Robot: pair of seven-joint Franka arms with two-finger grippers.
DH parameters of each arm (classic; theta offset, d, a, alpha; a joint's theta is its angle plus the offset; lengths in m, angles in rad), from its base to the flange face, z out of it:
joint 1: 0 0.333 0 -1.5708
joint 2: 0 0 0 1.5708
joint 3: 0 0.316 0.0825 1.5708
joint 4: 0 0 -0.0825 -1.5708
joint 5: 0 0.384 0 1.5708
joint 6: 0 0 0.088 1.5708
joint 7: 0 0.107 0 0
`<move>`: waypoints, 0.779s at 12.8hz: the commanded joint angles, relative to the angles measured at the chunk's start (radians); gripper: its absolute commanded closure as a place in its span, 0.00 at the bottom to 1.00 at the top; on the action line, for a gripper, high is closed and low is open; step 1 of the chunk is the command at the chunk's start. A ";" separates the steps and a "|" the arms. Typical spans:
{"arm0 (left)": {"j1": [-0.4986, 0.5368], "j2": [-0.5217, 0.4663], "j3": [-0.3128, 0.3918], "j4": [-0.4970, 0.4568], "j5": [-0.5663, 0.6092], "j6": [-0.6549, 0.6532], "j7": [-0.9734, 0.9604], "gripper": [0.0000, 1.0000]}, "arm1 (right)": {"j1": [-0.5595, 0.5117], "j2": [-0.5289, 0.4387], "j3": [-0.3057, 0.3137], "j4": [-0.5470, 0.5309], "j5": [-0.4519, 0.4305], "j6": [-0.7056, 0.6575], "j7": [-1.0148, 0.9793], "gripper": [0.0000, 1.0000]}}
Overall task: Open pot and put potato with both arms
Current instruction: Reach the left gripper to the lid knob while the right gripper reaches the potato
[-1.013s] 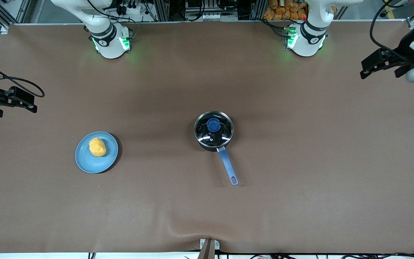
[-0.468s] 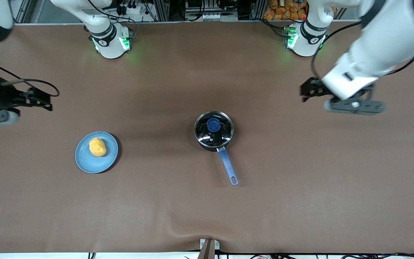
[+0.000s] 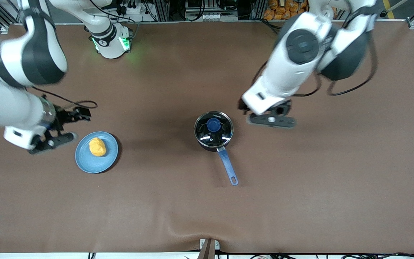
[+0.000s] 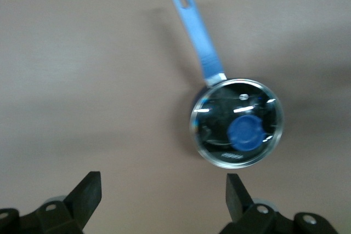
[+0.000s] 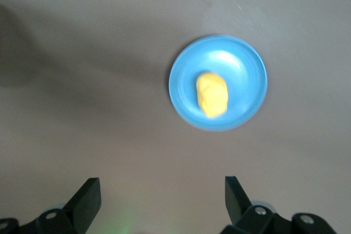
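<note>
My left gripper grabs the glass lid by its blue knob (image 3: 213, 125) next, to open the black pot for the potato (image 3: 97, 146).
The black pot (image 3: 208, 147) stands mid-table with its glass lid (image 3: 221, 135) on and a blue knob (image 3: 213, 125) on top. Its blue handle (image 3: 227, 166) points toward the front camera. The yellow-orange potato (image 3: 97, 146) lies on a blue plate (image 3: 84, 163) toward the right arm's end. My left gripper (image 3: 244, 107) is open and empty in the air beside the pot; its wrist view shows the lid (image 4: 216, 116) and handle (image 4: 197, 31) ahead of the gripper (image 4: 163, 195). My right gripper (image 3: 76, 115) is open and empty beside the plate; its wrist view shows the potato (image 5: 211, 95) ahead of the gripper (image 5: 162, 197).
The brown table cover (image 3: 300, 187) is bare around the pot and plate. The arm bases (image 3: 111, 43) and cable clutter line the edge farthest from the front camera. A small bracket (image 3: 208, 246) sits at the nearest edge.
Both arms have swung in from the table ends. The left gripper has come close beside the pot, the right gripper close beside the plate. Pot, lid, plate and potato have not moved.
</note>
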 commanded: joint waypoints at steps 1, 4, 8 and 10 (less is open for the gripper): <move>-0.079 0.093 0.009 0.020 0.023 0.094 -0.088 0.00 | -0.051 0.125 -0.003 -0.017 -0.003 0.120 -0.186 0.00; -0.133 0.165 0.009 0.018 0.078 0.178 -0.163 0.00 | -0.097 0.277 -0.003 -0.020 0.000 0.258 -0.309 0.00; -0.136 0.231 0.009 0.015 0.086 0.215 -0.246 0.00 | -0.120 0.362 -0.001 -0.049 0.003 0.310 -0.395 0.00; -0.156 0.265 0.011 0.015 0.087 0.266 -0.272 0.00 | -0.128 0.362 -0.001 -0.083 0.003 0.355 -0.422 0.00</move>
